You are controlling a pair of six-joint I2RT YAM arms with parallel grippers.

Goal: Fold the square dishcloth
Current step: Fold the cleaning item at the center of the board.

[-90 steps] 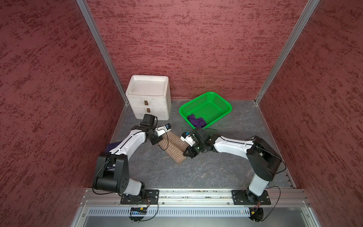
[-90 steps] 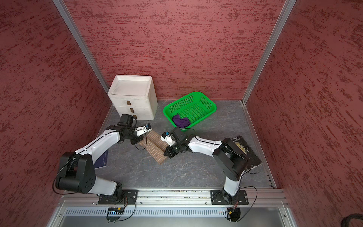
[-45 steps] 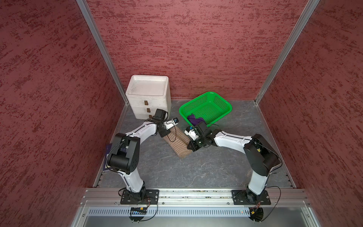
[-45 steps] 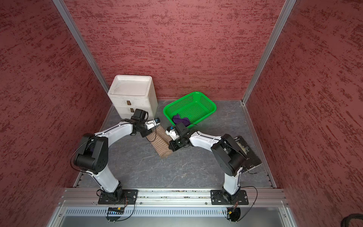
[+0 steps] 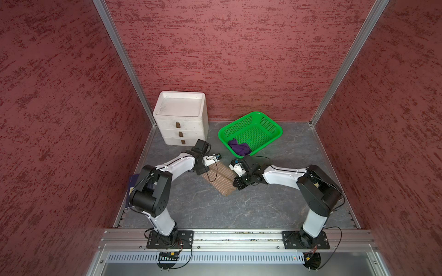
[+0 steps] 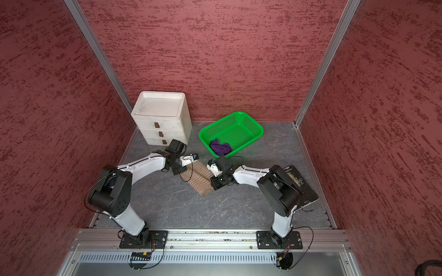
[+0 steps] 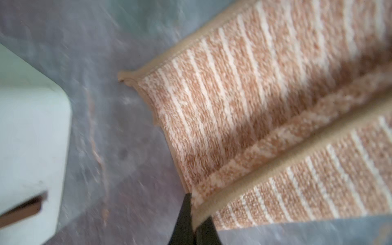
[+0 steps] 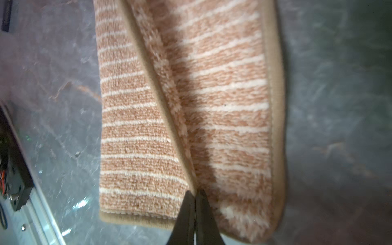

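My left gripper should lower the hem about 3 cm and move it about 2 cm outward before it opens. A wide piece of dishcloth (image 5: 218,179) is still uncovered past the flap's hem, so the hem would drop short if I let go now.
The square dishcloth (image 5: 218,179) (image 6: 198,179), tan with thin white stripes, lies on the grey table between both arms, one flap doubled over along its length. My left gripper (image 5: 204,170) (image 6: 178,170) is shut on the flap's hemmed edge at the cloth's far-left end; in the left wrist view the gripper (image 7: 196,212) pinches the dishcloth's hem (image 7: 265,169). My right gripper (image 5: 236,185) (image 6: 213,185) is shut on the same edge at the near-right end; in the right wrist view the gripper (image 8: 195,193) bites the dishcloth (image 8: 222,95) where the flap's hem ends.
A white three-drawer unit (image 5: 180,119) stands at the back left, close to the left wrist. A green basket (image 5: 275,127) with a purple cloth (image 5: 239,148) sits just behind the right gripper. A dark book (image 6: 302,188) lies at the right edge, a dark blue object (image 5: 134,184) at the left.
Both grippers stayed shut on the cloth's edge. The left arm's elbow swung in toward the middle and its gripper shifted right; the right gripper moved toward the back, then returned nearer.
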